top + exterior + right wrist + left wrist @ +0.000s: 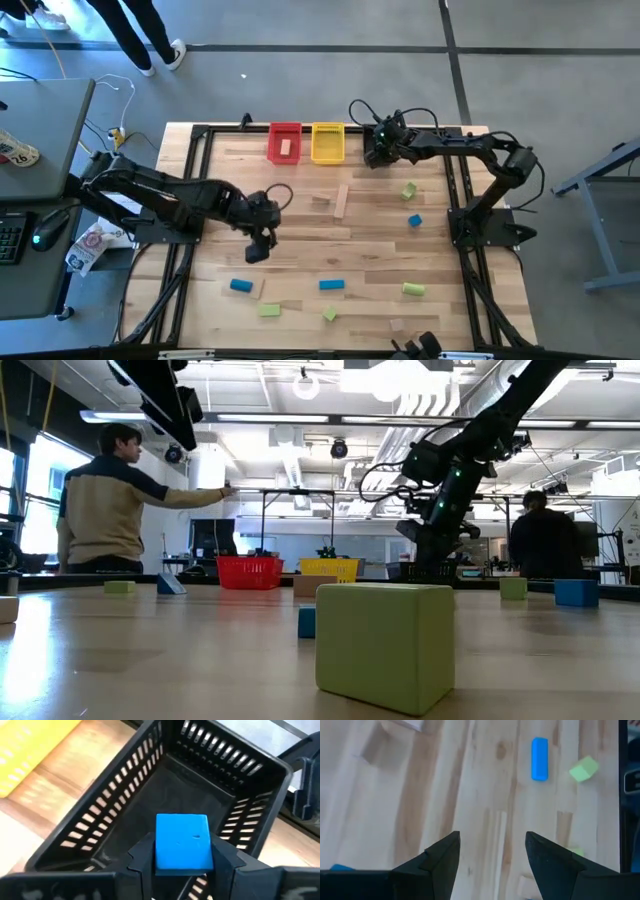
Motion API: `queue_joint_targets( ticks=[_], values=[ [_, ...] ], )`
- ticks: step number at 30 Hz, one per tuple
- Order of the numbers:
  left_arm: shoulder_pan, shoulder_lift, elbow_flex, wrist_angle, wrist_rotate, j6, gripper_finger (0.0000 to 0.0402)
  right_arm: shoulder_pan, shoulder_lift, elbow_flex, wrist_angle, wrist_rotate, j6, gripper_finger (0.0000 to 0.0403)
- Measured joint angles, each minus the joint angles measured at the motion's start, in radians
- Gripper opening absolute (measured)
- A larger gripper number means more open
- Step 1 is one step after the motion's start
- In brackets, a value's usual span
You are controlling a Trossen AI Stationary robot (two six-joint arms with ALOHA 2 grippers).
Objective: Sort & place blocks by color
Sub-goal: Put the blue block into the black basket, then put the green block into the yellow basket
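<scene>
My right gripper should release the blue block [183,842] now, because it hangs inside the rim of the black bin in the right wrist view.
My right gripper [181,870] is shut on a blue block [181,840] and hangs over the inside of the black bin [125,805], at the table's far side [380,150]. My left gripper [492,852] is open over bare wood left of the table's middle [257,250], touching nothing. Beyond its fingers a blue bar [539,759] and a green cube [583,768] lie flat on the table. More blue, green and wood blocks lie scattered, among them a wood bar [341,200] and a blue block [414,221]. My right gripper pinches the blue block between its two fingers, which press on two opposite sides [161,855] of it. The fingers slant down from the table's right side. The block is lifted clear, above the black bin's floor.
A red bin [284,142] with a pale block in it and a yellow bin [327,142] stand at the far edge, left of the black bin. A green cube [385,645] sits close to the near edge. A person [100,500] stands beyond the table.
</scene>
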Motion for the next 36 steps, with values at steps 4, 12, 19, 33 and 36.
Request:
queue_joint_targets(
  ticks=[4,12,19,33,36],
  values=[
    [-0.046,0.047,0.000,0.004,0.000,-0.027,0.0211,0.001,0.000,0.000,0.003,-0.009,-0.024,0.0115],
    [-0.162,0.146,0.000,0.027,0.000,-0.112,0.0211,0.001,0.000,0.000,0.009,0.007,-0.025,0.0179],
    [-0.250,0.207,0.000,0.030,0.000,-0.245,0.0211,0.001,-0.011,0.000,0.015,0.010,-0.014,0.0241],
    [-0.396,0.273,0.001,0.113,-0.031,-0.470,0.0211,0.002,-0.152,0.001,0.081,-0.064,0.029,0.0249],
    [-0.426,0.296,-0.001,0.123,-0.047,-0.494,0.0211,0.004,-0.161,0.001,0.094,-0.068,0.029,0.0249]
  ],
)
